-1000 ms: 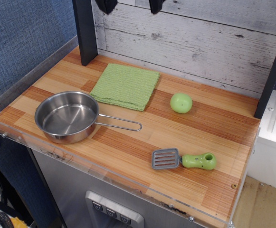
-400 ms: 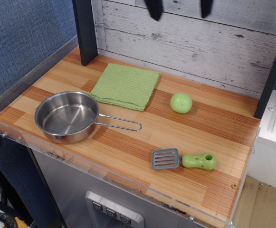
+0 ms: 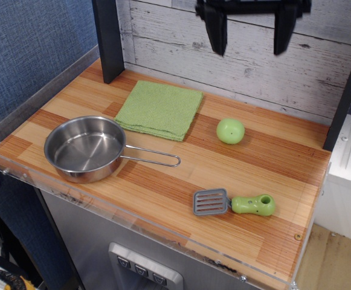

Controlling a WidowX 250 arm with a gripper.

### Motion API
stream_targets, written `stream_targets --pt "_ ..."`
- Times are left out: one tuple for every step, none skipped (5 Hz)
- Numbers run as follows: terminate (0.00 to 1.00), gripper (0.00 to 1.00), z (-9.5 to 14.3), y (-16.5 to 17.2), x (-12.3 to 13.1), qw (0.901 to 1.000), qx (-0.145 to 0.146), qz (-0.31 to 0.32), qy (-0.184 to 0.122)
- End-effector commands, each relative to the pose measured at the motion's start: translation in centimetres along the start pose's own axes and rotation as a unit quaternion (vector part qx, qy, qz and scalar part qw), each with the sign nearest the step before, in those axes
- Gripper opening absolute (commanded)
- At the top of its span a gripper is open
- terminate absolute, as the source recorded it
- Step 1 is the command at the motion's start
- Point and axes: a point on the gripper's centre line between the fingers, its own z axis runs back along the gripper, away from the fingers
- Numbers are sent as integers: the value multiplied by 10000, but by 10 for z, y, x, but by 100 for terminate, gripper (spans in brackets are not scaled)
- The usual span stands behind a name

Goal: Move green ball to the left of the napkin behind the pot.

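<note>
My gripper grabs the round sides of the green ball (image 3: 231,130) next, to set the ball beside the napkin (image 3: 159,109) behind the pot.
The green ball (image 3: 231,130) sits on the wooden counter, right of the napkin (image 3: 159,109), a flat light-green cloth at the back middle. The pot (image 3: 85,148) stands at the front left, its wire handle (image 3: 154,157) pointing right. My gripper (image 3: 250,49) hangs at the top of the view, well above and a little behind the ball. Its two dark fingers (image 3: 218,33) stand wide apart and hold nothing.
A grey spatula with a green handle (image 3: 234,203) lies at the front right. A dark post (image 3: 108,39) stands at the back left and another (image 3: 347,90) at the right. A whitewashed plank wall (image 3: 247,60) runs along the back. A clear lip (image 3: 133,225) edges the counter's front.
My gripper has moved right and come down into view, from above the napkin's area to above the ball. Its fingers stay apart. Nothing on the counter has moved.
</note>
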Motion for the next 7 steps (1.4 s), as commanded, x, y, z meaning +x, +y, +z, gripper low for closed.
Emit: stream_targets --pt "0 100 -28 -5 14 9993 259 -235 -129" --pt "0 100 -47 -5 16 9980 457 -422 58" --pt "0 100 -68 5 10 9980 517 -356 66" --pt "0 100 -83 10 8 9980 531 -323 91" --pt "0 100 -94 12 8 9982 597 -47 -4" --pt "0 100 -105 16 11 9983 589 -5 -19" --pt "0 100 -116 18 18 9983 581 -9 72"
